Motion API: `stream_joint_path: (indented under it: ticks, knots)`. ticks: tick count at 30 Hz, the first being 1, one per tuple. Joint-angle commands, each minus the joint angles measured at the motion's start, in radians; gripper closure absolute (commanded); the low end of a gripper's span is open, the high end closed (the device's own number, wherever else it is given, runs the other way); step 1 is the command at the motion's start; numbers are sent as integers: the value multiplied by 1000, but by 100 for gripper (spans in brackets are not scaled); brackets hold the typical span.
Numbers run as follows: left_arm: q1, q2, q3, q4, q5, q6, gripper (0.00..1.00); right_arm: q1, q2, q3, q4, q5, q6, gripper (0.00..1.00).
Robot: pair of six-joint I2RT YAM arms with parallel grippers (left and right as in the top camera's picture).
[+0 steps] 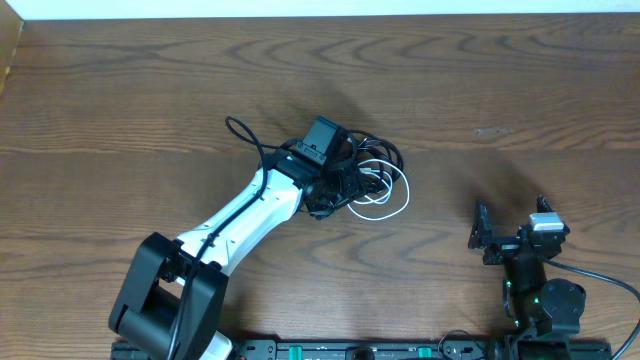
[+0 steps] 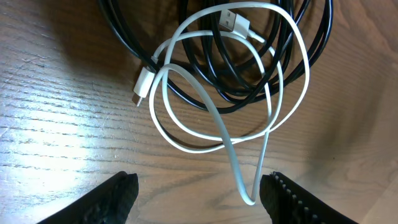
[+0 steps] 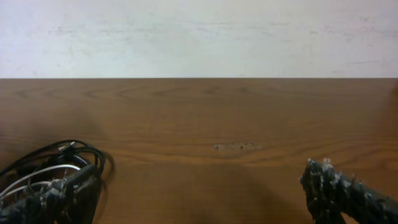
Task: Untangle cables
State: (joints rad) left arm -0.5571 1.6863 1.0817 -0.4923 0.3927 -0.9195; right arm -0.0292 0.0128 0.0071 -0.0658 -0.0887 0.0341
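My left gripper should close: its open fingers would hold the white cable's bend (image 1: 351,206) between them.
The cables lie tangled mid-table. A short white cable (image 1: 388,192) loops over coiled black cables (image 1: 372,150), and one black strand (image 1: 243,133) trails off to the left. My left gripper (image 1: 340,188) hovers over the tangle's near-left side. In the left wrist view it (image 2: 198,190) is open, with a bend of the white cable (image 2: 247,196) on the wood just inside the right finger (image 2: 287,198), gripped by nothing. One white plug (image 2: 142,86) shows against the black coils (image 2: 211,68), the other on bare wood to their left. My right gripper (image 1: 512,225) stands open and empty (image 3: 199,196), apart from the tangle (image 3: 59,155).
Brown wooden table (image 1: 150,90) with a pale wall edge (image 3: 199,37) at the back. The left arm's white link (image 1: 245,215) slants from the near-left base toward the tangle. A thick black cord (image 1: 600,275) runs off the right arm.
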Motion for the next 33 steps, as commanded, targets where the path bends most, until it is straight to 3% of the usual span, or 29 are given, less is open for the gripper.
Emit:
stream_joint_path:
  ticks: [1, 17, 22, 26, 33]
  knots:
    - [3, -16, 3, -4, -4, 6, 32, 5, 0, -2, -5, 8, 2, 1]
    - [3, -16, 3, 0, 12, 5, 32, 5, 0, -2, -5, 8, 2, 1]
    - [2, -16, 3, 8, -46, -18, 33, 5, 0, -2, -5, 8, 2, 1]
    - [-2, -16, 3, 8, -35, -74, 54, 5, 0, -2, -5, 8, 2, 1]
    - [-2, -16, 3, 13, -36, -74, 79, 5, 0, -2, -5, 8, 2, 1]
